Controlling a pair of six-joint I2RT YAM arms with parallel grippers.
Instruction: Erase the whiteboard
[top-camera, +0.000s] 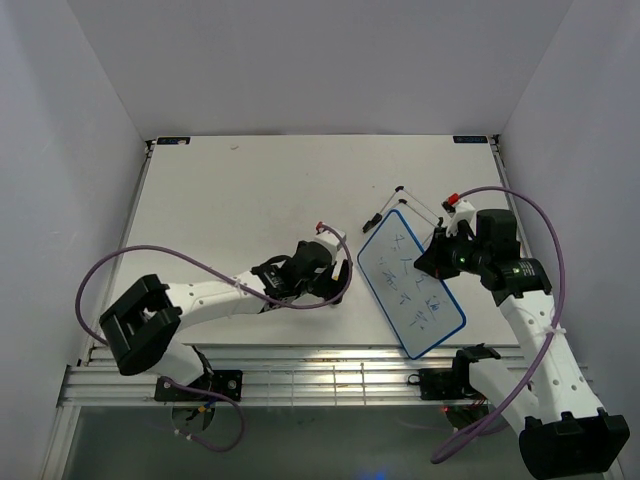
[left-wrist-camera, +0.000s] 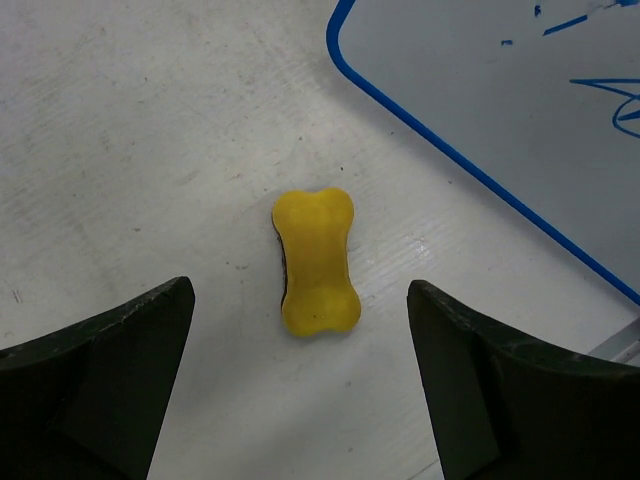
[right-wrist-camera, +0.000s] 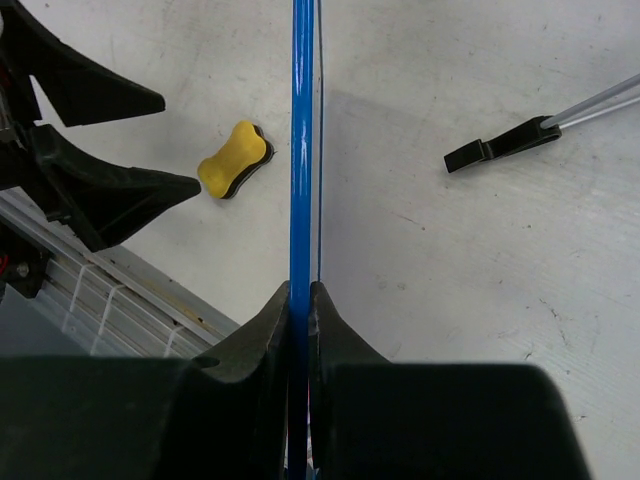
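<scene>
Next, my left gripper grabs the yellow eraser across its narrow middle (left-wrist-camera: 317, 262), leaving its dark bottom free to erase the whiteboard (left-wrist-camera: 500, 90).
The whiteboard (top-camera: 410, 290) lies tilted right of centre, blue-rimmed, with blue scribbles on its face. My right gripper (top-camera: 440, 258) is shut on its right edge; the right wrist view shows the board (right-wrist-camera: 303, 150) edge-on, with the right gripper (right-wrist-camera: 302, 300) pinching the rim. A yellow peanut-shaped eraser (left-wrist-camera: 316, 262) lies flat on the table just left of the whiteboard (left-wrist-camera: 500, 90). My left gripper (left-wrist-camera: 300, 400) hovers over the eraser, open wide, its fingers (left-wrist-camera: 100, 380) well clear on either side. The eraser (right-wrist-camera: 234, 159) also shows beside the left fingers (right-wrist-camera: 110, 190).
A thin metal stand with black feet (top-camera: 400, 205) lies behind the board, one foot (right-wrist-camera: 495, 148) on the table to its left. A ribbed metal rail (top-camera: 320, 375) runs along the near table edge. White walls enclose the table on three sides.
</scene>
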